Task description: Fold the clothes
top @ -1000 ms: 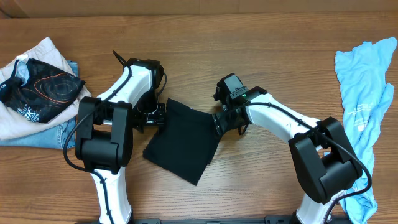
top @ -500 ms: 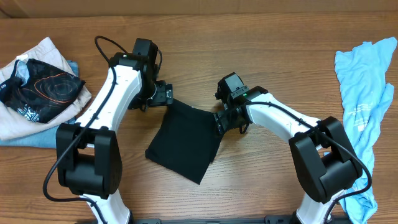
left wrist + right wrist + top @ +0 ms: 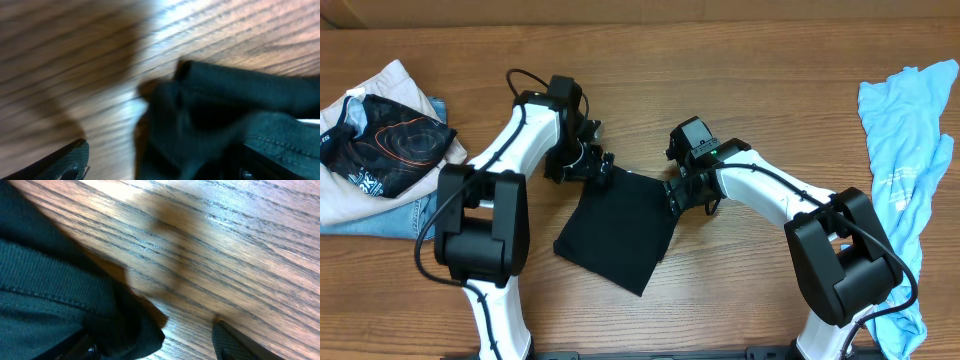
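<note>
My left gripper grabs the folded T-shirt's corner (image 3: 608, 173) (image 3: 174, 137) facing the table's back edge next, layers together, to lay the T-shirt folded on the pile.
The clothes (image 3: 617, 228), a plain black T-shirt, lie folded into a tilted rectangle in the middle of the table. My left gripper (image 3: 598, 163) hovers at the shirt's upper left corner. It stands open, with the blurred black fabric (image 3: 210, 115) between its wide-spread fingers and bare wood beside the left fingertip (image 3: 74, 159). My right gripper (image 3: 676, 194) sits at the shirt's upper right edge, also open. A hemmed fold (image 3: 60, 295) lies against its left side, and wood shows between the cloth and the right fingertip (image 3: 234, 341).
A pile at the far left holds a black garment with an orange-and-white swirl print (image 3: 390, 140) on beige cloth (image 3: 365, 195) and denim. A light blue shirt (image 3: 905, 150) lies crumpled along the right edge. The table's back edge runs along the top.
My left gripper has let go of the shirt's left edge, opened, and moved up to its upper left corner. The shirt's top edge settled slightly lower. The right arm has stayed put.
</note>
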Controlling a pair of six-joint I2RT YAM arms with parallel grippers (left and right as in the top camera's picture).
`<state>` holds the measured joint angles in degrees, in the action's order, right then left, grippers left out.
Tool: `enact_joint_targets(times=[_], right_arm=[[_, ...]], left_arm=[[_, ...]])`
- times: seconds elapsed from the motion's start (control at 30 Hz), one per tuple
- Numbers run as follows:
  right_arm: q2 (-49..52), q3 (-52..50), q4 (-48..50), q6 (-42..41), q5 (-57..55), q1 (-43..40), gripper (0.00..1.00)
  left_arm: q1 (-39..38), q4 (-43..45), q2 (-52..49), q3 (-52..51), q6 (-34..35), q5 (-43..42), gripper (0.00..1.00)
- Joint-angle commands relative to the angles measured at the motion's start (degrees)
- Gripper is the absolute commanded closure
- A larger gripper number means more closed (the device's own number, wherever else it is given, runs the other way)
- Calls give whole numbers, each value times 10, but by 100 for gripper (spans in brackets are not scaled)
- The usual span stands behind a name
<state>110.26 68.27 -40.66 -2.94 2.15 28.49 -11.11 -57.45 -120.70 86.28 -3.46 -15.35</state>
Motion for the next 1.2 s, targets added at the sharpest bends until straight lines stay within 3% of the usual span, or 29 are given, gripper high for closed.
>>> enact_joint_targets(times=[0.0,0.1,0.33,0.4,0.47,0.5,0.73,0.9,1.17], right_arm=[[44,-23,-9,0,-43,-14,28],[44,-23,-9,0,-42,-14,28],[44,-23,-10,0,-42,-14,28],[44,-23,-12,-1,-42,-14,28],[44,-23,-14,-1,-42,-14,28],[44,-23,-15,-1,-42,-14,28],[44,-23,-21,0,-42,-14,28],[44,-23,-20,0,-43,-14,28],[14,2,-60,-62,-118,-20,27]], left_arm=[[3,-23,-30,0,-123,-86,6],[3,-61,-44,0,-191,-143,4],[2,-111,-73,0,-253,-174,7],[2,-108,-77,0,-253,-175,13],[4,-100,-78,0,-252,-170,33],[4,-96,-78,0,-247,-163,38],[16,-32,-78,3,-157,-106,58],[29,-47,-78,27,-143,-106,95],[45,-90,-39,86,-69,-29,96]])
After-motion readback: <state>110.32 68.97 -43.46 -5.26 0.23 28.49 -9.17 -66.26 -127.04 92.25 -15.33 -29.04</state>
